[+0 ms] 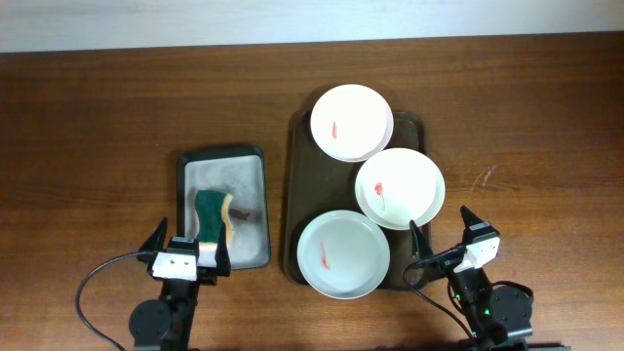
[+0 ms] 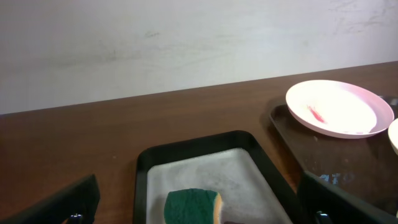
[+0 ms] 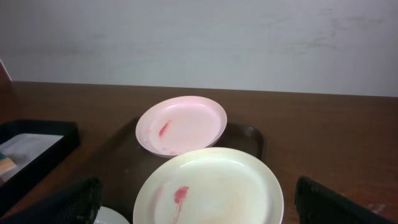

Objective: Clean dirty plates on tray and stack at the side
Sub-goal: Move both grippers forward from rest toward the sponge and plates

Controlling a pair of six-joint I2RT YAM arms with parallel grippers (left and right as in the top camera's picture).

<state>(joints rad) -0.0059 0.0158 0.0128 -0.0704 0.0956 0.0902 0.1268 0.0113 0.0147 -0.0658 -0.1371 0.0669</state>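
Note:
My left gripper grips the sponge by its green side (image 1: 209, 216) (image 2: 189, 207) next, since that leaves the yellow side free to wipe the dirty plates.
Three plates, each with a red smear, lie on the dark brown tray (image 1: 292, 195): a pale pink far plate (image 1: 351, 121), a white middle plate (image 1: 400, 187) and a white near plate (image 1: 342, 253). My left gripper (image 1: 187, 255) is open and empty at the near end of the sponge tray, just short of the green and yellow sponge (image 1: 214, 216). My right gripper (image 1: 447, 242) is open and empty, at the tray's near right corner. The right wrist view shows the middle plate (image 3: 211, 186) and the far plate (image 3: 181, 124). The left wrist view shows the sponge (image 2: 193, 206) and the far plate (image 2: 339, 107).
A small black sponge tray with a grey bottom (image 1: 249, 175) stands left of the brown tray, with a small dark stain (image 1: 244, 214) beside the sponge. Bare wooden table (image 1: 97, 127) stretches to the left and to the far right.

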